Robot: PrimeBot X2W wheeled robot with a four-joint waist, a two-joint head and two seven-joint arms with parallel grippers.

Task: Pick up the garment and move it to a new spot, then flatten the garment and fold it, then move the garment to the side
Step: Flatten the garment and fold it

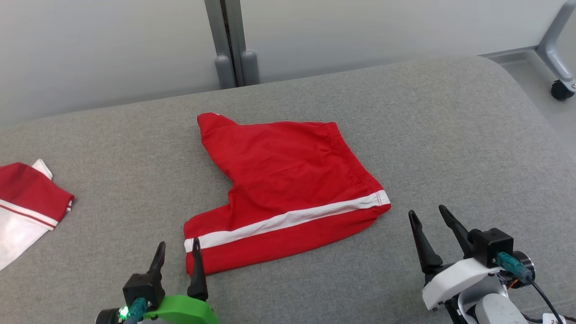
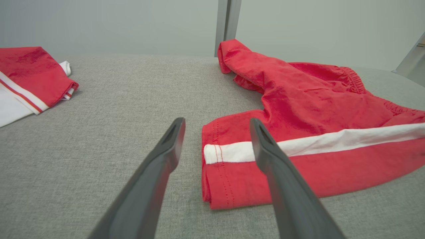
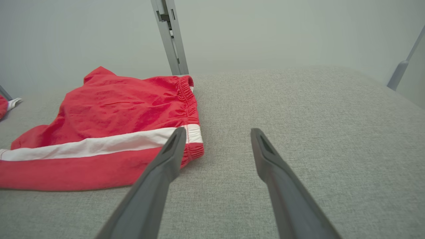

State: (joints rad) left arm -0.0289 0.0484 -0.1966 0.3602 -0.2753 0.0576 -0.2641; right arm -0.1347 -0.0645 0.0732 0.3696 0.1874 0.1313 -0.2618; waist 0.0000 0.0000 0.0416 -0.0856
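My left gripper grabs the garment by its hem edge at the white stripe (image 1: 189, 245) next, since the garment's leg (image 1: 281, 229) lies flat and slack on the padding.
The garment (image 1: 283, 189) is a pair of red shorts with a white side stripe, unfolded with its two legs apart and lying flat on the grey padded surface (image 1: 450, 148). My left gripper (image 1: 178, 248) stands open at the leg hem, its right finger over the hem corner and nothing held. In the left wrist view the left gripper (image 2: 216, 127) frames the hem of the garment (image 2: 298, 109). My right gripper (image 1: 427, 216) is open just right of the waistband end, apart from the cloth. The right wrist view shows the right gripper (image 3: 217, 134) beside the garment (image 3: 109, 129).
A second red and white cloth (image 1: 27, 202) lies at the left edge of the surface, also in the left wrist view as the second cloth (image 2: 30, 76). A grey post (image 1: 231, 45) stands behind the surface, and a caster wheel (image 1: 561, 89) sits at the far right.
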